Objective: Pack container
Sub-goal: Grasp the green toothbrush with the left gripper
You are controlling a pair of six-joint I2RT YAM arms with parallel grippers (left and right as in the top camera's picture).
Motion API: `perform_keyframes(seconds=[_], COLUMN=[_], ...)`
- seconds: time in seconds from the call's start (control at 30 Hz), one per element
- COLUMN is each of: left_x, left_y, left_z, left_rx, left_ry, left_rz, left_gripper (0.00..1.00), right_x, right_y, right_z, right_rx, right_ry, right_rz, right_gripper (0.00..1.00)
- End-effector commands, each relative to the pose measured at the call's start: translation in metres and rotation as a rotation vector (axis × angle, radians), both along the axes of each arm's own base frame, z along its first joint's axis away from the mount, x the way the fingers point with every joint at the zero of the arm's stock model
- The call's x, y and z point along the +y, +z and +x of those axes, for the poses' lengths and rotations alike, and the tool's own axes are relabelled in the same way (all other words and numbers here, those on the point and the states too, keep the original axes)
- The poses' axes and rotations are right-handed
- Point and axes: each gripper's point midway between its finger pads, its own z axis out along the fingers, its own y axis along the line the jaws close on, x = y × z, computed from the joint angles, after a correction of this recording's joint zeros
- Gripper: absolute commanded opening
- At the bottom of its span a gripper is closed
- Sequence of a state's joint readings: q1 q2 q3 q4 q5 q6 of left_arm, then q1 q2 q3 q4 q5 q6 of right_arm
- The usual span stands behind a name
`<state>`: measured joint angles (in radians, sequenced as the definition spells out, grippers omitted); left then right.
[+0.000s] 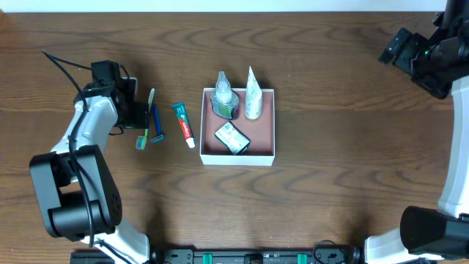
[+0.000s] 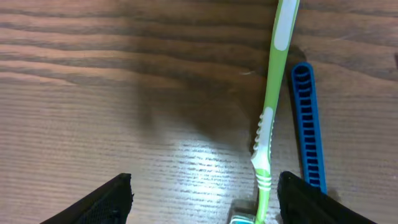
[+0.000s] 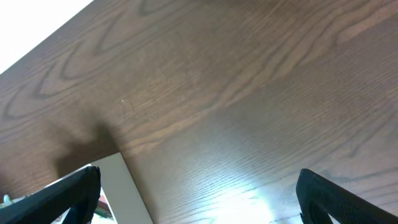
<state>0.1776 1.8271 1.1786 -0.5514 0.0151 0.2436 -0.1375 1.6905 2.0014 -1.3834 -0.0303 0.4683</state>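
Note:
My left gripper lowers first, then closes on the toothbrush. The green toothbrush (image 1: 146,121) (image 2: 272,118) lies below the fingertips, toward the right in the wrist view, so closing now would miss.
The container (image 1: 268,139), a shallow white-walled square box with a reddish-brown inside, sits mid-table and holds a small bottle (image 1: 223,99), a white tube (image 1: 253,97) and a small packet (image 1: 232,138). A toothpaste tube (image 1: 184,125) lies left of it. Further left lie a green toothbrush (image 1: 146,121) and a blue comb-like stick (image 1: 156,125). My left gripper (image 1: 138,110) is open low over the table; the toothbrush (image 2: 272,118) runs between its fingers near the right one, with the blue stick (image 2: 309,137) just beside it. My right gripper (image 1: 399,48) is open and empty at the far right back; the box's corner (image 3: 127,186) shows in its view.
Both arm bases stand at the front left and front right edges of the brown wooden table (image 1: 344,110). A black cable (image 1: 62,62) trails behind the left arm.

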Motion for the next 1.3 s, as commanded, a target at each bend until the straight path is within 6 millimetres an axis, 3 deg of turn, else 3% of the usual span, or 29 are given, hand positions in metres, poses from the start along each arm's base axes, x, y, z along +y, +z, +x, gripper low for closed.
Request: perform_keyframes(seconds=[0.0,0.37,0.7,0.83,1.13,1.27], left_x=[-0.001,-0.017,-0.021,-0.034,-0.038,-0.038], left_y=[-0.014,-0.037,-0.040,-0.039,-0.038,-0.020], left_z=[-0.003,-0.004,0.003,0.004,0.002,0.005], left_rx=[0.039,0.079,0.057,0.047,0.054,0.013], left_ry=[-0.016,-0.044,-0.046,-0.065,-0.067,-0.010], left_rz=[-0.007,-0.065,-0.079,-0.153,-0.178,-0.186], left_gripper=[0.75,0.73,0.43,0.19,0.06,0.06], right_x=[-0.002,-0.002,-0.002,-0.002,-0.002,-0.002], right_y=[0.000,0.000,0.000,0.000,0.000,0.000], right_z=[-0.001,-0.001,-0.001,-0.001,-0.001,-0.001], right_rx=[0.001,0.001,0.001,0.001,0.001,0.001], right_ry=[-0.020,-0.020,-0.020,-0.020,-0.020,-0.020], right_rz=[0.011,0.011,0.011,0.011,0.011,0.011], right_gripper=[0.99,0.99,0.99,0.99,0.99,0.99])
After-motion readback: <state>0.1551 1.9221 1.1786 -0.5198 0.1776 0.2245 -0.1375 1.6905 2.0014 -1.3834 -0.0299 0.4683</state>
